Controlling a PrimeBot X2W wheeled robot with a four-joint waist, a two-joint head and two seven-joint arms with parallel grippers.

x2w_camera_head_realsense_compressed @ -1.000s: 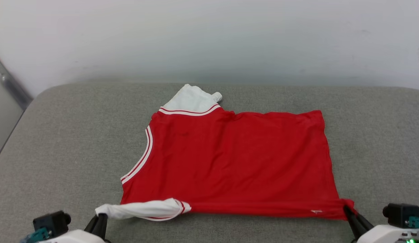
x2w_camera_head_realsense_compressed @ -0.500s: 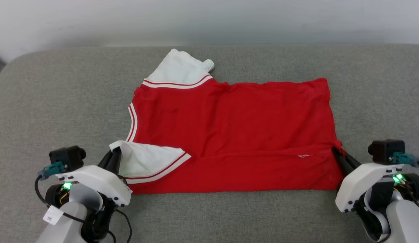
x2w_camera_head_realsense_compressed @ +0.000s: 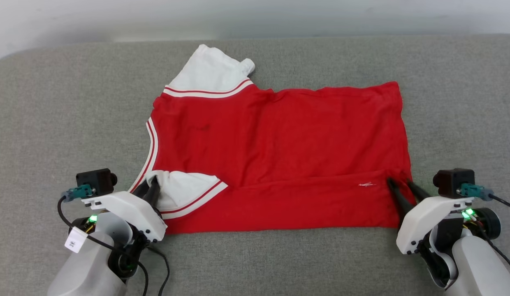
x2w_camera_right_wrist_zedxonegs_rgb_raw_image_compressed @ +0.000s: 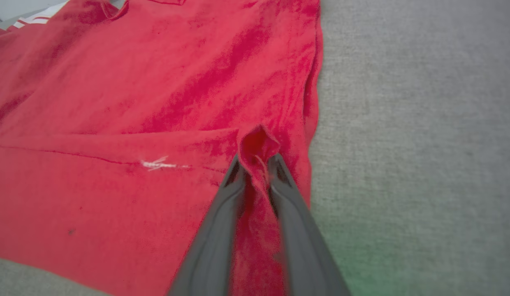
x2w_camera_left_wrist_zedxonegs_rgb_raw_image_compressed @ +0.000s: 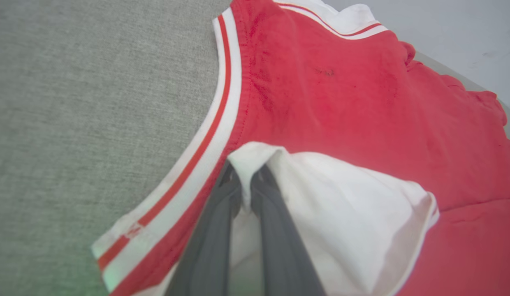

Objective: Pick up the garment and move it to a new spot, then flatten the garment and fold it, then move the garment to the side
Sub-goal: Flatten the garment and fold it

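The red jersey needs to be flattened and folded, so my right gripper should next grab it by its hem (x2w_camera_head_realsense_compressed: pixel 398 174) near the small white logo (x2w_camera_head_realsense_compressed: pixel 367 184).
The garment (x2w_camera_head_realsense_compressed: pixel 279 144) is a red jersey with white sleeves and striped trim, lying flat on a grey cushion with its near edge folded over onto itself. My left gripper (x2w_camera_head_realsense_compressed: pixel 149 187) sits at the lower left on the folded-over white sleeve (x2w_camera_head_realsense_compressed: pixel 185 191). In the left wrist view its jaws (x2w_camera_left_wrist_zedxonegs_rgb_raw_image_compressed: pixel 246 176) stand almost together with a fold of that sleeve (x2w_camera_left_wrist_zedxonegs_rgb_raw_image_compressed: pixel 341 193) between the tips. My right gripper (x2w_camera_head_realsense_compressed: pixel 398 183) is at the fold's right end. Its fingers (x2w_camera_right_wrist_zedxonegs_rgb_raw_image_compressed: pixel 257 160) are parted, with a small pucker of red cloth (x2w_camera_right_wrist_zedxonegs_rgb_raw_image_compressed: pixel 257 144) standing between them.
The grey cushion (x2w_camera_head_realsense_compressed: pixel 53 123) extends well past the garment on the left, right and near sides. A pale wall (x2w_camera_head_realsense_compressed: pixel 238 16) runs along its far edge. The other white sleeve (x2w_camera_head_realsense_compressed: pixel 209 72) lies at the garment's far left corner.
The head camera has tilted down. Both grippers carried the garment's near edge away from me and laid it over the body as a fold. The right fingers have parted.
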